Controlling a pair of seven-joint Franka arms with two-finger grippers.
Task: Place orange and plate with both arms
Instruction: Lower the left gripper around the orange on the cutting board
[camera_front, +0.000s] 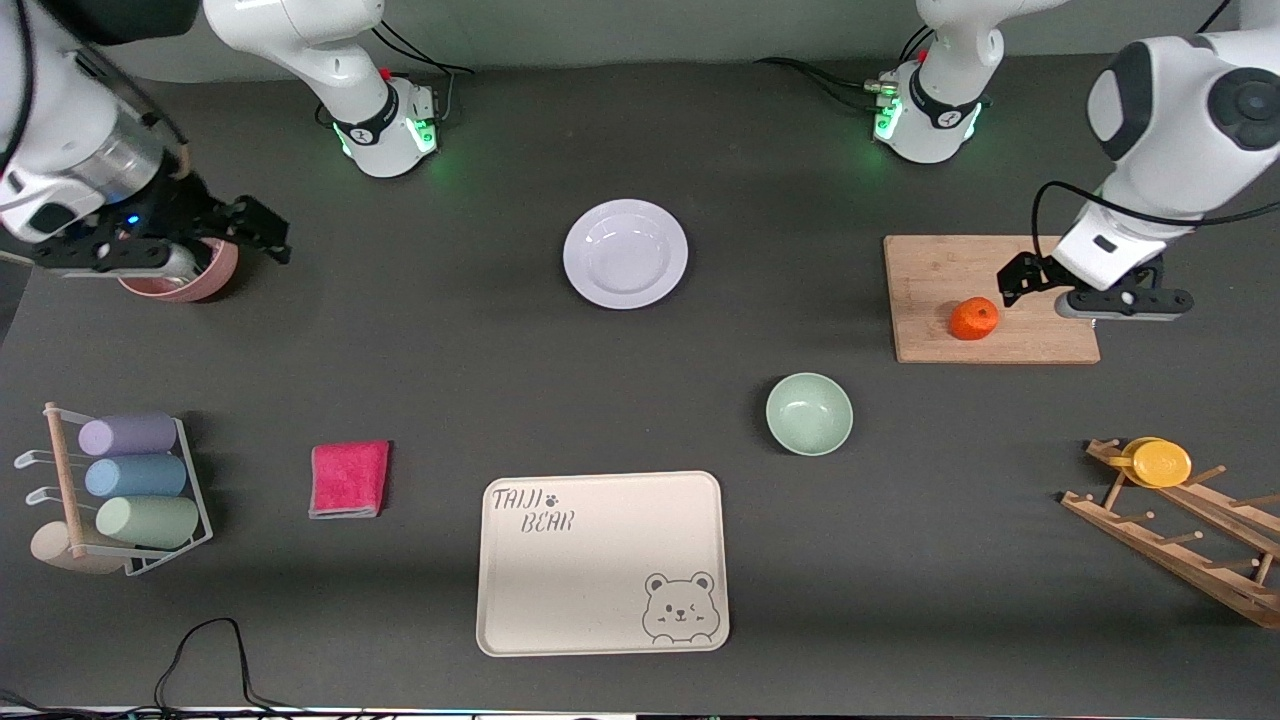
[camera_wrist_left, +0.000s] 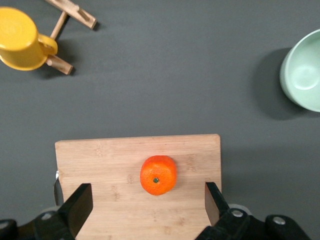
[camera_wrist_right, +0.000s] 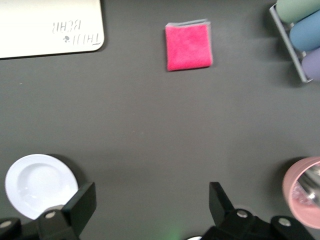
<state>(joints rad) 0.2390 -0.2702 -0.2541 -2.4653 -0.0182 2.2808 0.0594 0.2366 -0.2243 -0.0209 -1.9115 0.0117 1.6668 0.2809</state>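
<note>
I need to bring the orange (camera_front: 974, 318) over to the plate (camera_front: 625, 253), so I should grab it by its round sides with my left gripper next.
The orange (camera_front: 974, 318) (camera_wrist_left: 158, 175) lies on a wooden cutting board (camera_front: 1040, 340) (camera_wrist_left: 110, 160) toward the left arm's end of the table. My left gripper (camera_front: 1075, 300) (camera_wrist_left: 148, 200) hangs open over that board. Its fingers stand wide on either side of the orange and do not touch it. The pale lavender-white plate (camera_front: 625, 253) (camera_wrist_right: 40, 185) rests alone mid-table, near the robots' bases. My right gripper (camera_front: 170, 250) (camera_wrist_right: 151, 195) is open and holds nothing. It is over bare table beside a pink bowl (camera_front: 205, 280) (camera_wrist_right: 302, 192).
A mint-green bowl (camera_front: 809, 413) sits nearer the camera than the plate. Nearer still is the cream bear tray (camera_front: 603, 563). A pink cloth (camera_front: 349, 479) and a rack of pastel cups (camera_front: 130, 480) lie toward the right arm's end. A wooden peg rack (camera_front: 1180, 530) carries a yellow cup (camera_front: 1158, 462).
</note>
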